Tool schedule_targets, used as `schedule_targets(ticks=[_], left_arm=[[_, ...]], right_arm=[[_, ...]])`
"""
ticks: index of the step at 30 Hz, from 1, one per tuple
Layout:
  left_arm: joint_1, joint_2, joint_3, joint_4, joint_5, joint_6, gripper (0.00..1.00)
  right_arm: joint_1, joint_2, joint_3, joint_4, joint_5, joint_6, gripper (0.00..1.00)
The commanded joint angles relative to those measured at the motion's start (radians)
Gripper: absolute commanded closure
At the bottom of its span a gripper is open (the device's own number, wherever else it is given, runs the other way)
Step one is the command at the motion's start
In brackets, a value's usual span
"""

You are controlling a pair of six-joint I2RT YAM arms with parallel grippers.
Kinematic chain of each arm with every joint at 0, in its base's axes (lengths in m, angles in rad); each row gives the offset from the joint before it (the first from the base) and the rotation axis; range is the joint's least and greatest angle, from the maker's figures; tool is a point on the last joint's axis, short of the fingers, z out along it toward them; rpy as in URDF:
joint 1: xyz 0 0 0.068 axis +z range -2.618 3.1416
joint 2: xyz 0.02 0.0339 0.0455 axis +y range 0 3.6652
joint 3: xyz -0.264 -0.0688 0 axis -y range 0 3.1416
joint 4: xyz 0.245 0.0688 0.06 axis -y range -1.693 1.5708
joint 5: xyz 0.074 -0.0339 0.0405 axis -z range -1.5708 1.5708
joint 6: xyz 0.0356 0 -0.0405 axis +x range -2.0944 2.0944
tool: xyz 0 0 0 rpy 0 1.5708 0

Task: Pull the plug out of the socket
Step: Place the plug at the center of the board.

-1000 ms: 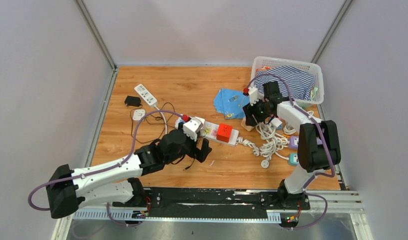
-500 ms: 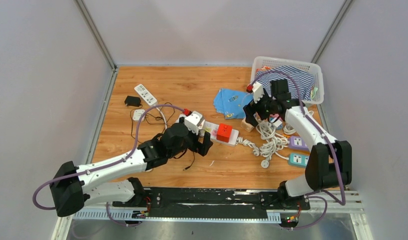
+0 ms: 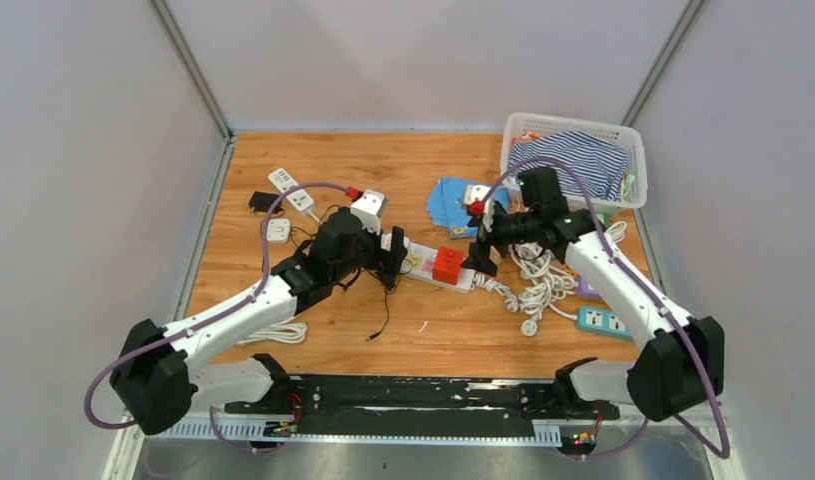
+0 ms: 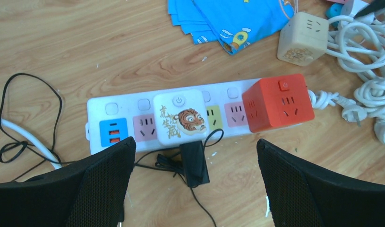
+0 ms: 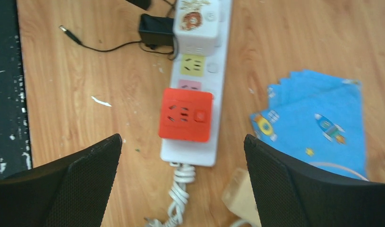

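The right gripper will next grip the opposite sides of the red cube plug (image 3: 447,265) (image 5: 185,115), along the socket's long edges, to pull the plug off the socket.
A white power strip, the socket (image 3: 420,265) (image 4: 126,106) (image 5: 194,153), lies in the middle of the table. Plugged into it are a red cube plug (image 3: 447,265) (image 4: 278,101) (image 5: 185,115) and a white cube plug with a tiger picture (image 4: 180,117) (image 5: 196,23). A black adapter (image 4: 194,163) lies against the tiger cube. My left gripper (image 3: 393,255) (image 4: 195,146) hangs open over the strip, astride the tiger cube and the adapter. Hovering open at the strip's cable end is my right gripper (image 3: 480,252) (image 5: 182,142), with the red cube just ahead. Neither holds anything.
A blue cloth (image 3: 458,205) lies behind the strip. A beige cube socket (image 4: 302,45) and coiled white cables (image 3: 538,280) sit to its right. A white basket (image 3: 573,125) with striped cloth stands at the back right. Other power strips (image 3: 291,190) lie at the back left.
My right gripper let go, opened wide, and swung left from the cables to the strip's cable end. My left arm moved forward over the strip.
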Motion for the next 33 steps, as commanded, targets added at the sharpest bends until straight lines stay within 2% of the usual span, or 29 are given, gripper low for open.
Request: schedule_targets(ticks=[1,7,18,24,26,31,33], left_arm=[[0.016,0.102,0.076,-0.044,-0.001,0.045,0.0],[0.021,0.221,0.13,-0.043,-0.016,0.062,0.01],[0.035,0.376,0.171,-0.002,-0.014,0.053,0.04],[0.047,0.423,0.178,0.012,-0.008,0.047,0.08],[0.05,0.439,0.183,0.013,0.001,0.048,0.15],[0.059,0.468,0.189,0.011,0.037,0.043,0.48],[0.061,0.474,0.189,0.009,0.041,0.041,0.58]], right_arm=[[0.139,0.09,0.039,-0.071,0.092,-0.006,0.0],[0.19,0.185,0.016,0.014,0.243,0.059,0.03],[0.258,0.254,-0.014,0.116,0.383,0.087,0.04],[0.279,0.311,-0.007,0.123,0.432,0.093,0.12],[0.281,0.319,-0.009,0.124,0.433,0.088,0.15],[0.286,0.33,-0.015,0.123,0.436,0.076,0.24],[0.285,0.332,-0.016,0.122,0.429,0.075,0.32]])
